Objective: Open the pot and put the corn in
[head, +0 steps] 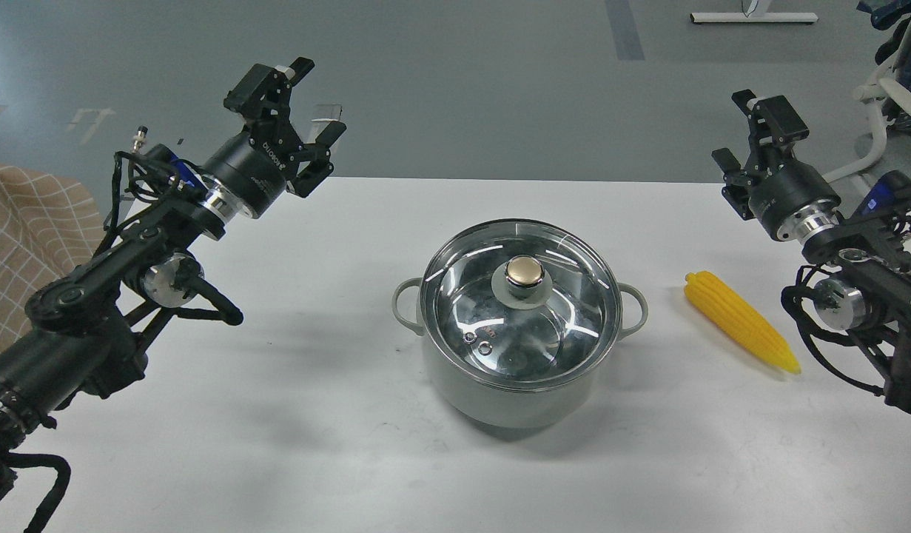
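Note:
The glass lid across the pot (508, 392) is too wide for the robot's fingers, so the left gripper will next grab the lid by its narrow brass-coloured knob (525, 272).
The pale grey-green pot (508, 392) stands in the middle of the white table, with its clear glass lid (455, 296) on and a brass-coloured knob (524, 272) on top. The yellow corn cob (741, 330) lies on the table to the right of the pot, its tip pointing to the front right. My left gripper (307, 102) is open and empty, raised over the table's far left edge, well away from the pot. My right gripper (747, 127) is open and empty, raised at the far right, behind the corn.
The white table (314, 414) carries only the pot and the corn. A checked beige cloth (18, 237) lies at the left edge. Grey floor lies beyond the table's far edge, with a chair (892, 81) at the top right.

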You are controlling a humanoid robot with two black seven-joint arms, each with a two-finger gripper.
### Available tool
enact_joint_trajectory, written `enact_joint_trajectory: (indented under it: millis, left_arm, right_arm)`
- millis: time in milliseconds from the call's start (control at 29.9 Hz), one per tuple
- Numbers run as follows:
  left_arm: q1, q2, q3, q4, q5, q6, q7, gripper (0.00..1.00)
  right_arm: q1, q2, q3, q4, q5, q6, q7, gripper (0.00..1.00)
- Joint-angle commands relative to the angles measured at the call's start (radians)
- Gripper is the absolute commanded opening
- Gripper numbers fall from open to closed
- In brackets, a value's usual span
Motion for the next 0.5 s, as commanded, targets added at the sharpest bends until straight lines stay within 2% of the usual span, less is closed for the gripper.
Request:
enact_joint_trajectory:
  millis: [0, 201, 468]
  left_arm:
    - [-0.028, 0.057, -0.008, -0.12, 0.205, -0.016, -0.028, 0.98]
    - [-0.052, 0.097, -0.005, -0.309, 0.442, -0.012, -0.039, 0.98]
    - [-0.075, 0.09, -0.004, -0.465, 0.913, -0.007, -0.051, 0.98]
  right_arm:
    - [-0.001, -0.004, -0.002, -0.003, 0.0, 0.002, 0.0, 0.99]
    - [-0.007, -0.004, -0.002, -0.003, -0.003, 0.002, 0.0, 0.99]
    - [-0.007, -0.012, -0.002, -0.008, -0.005, 0.002, 0.0, 0.99]
